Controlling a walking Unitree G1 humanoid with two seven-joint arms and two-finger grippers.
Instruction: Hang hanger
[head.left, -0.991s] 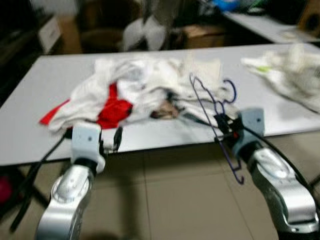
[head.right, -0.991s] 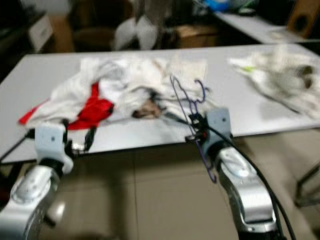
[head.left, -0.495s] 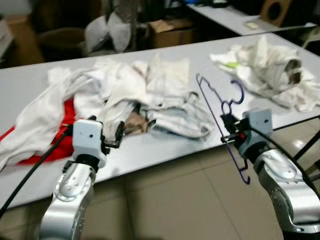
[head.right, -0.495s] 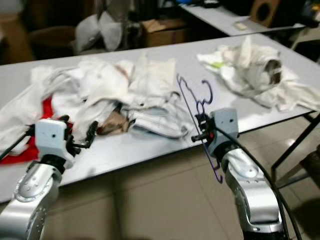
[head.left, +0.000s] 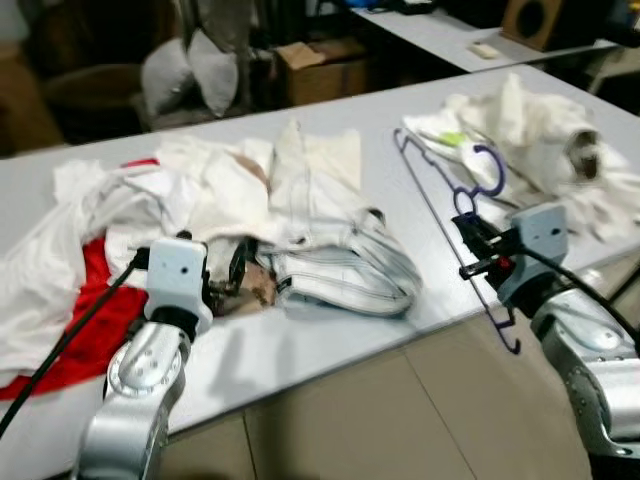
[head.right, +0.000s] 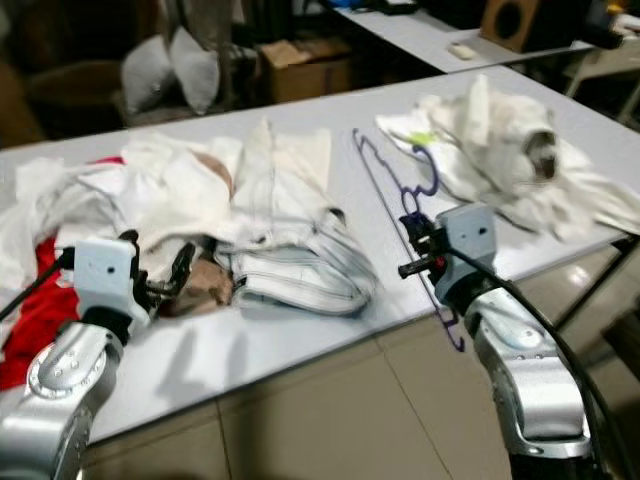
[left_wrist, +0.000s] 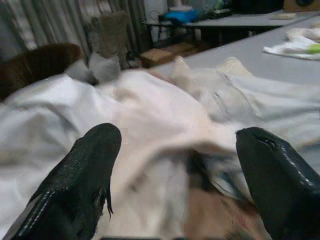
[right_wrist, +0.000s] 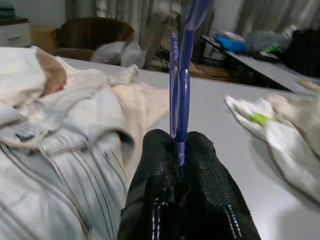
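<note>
Next, my left gripper grabs the white garment by its open edge (left_wrist: 200, 145) to get the purple hanger into it.
A thin blue wire hanger (head.left: 440, 205) stands on edge over the right part of the white table (head.left: 330, 330), its hook (head.left: 487, 170) curling upward. My right gripper (head.left: 478, 250) is shut on the hanger's neck, just below the hook, near the table's front edge. In the right wrist view the two black fingers (right_wrist: 155, 195) press together around the blue wire (right_wrist: 181, 85). My left gripper (head.left: 238, 272) is open at the front of the clothes pile (head.left: 250, 210); its wide-apart fingers (left_wrist: 85, 170) point at white cloth (left_wrist: 160, 125).
White and striped garments with a red one (head.left: 70, 320) cover the table's left and middle. A second white heap (head.left: 530, 140) lies at the right end. Behind are another table (head.left: 470, 40), a cardboard box (head.left: 320, 65), cushions and a dark chair. Tiled floor lies in front.
The whole view has shifted and the table looks closer, so the camera has moved. My right gripper still holds the hanger, and the left gripper now sits nearer the clothes pile.
</note>
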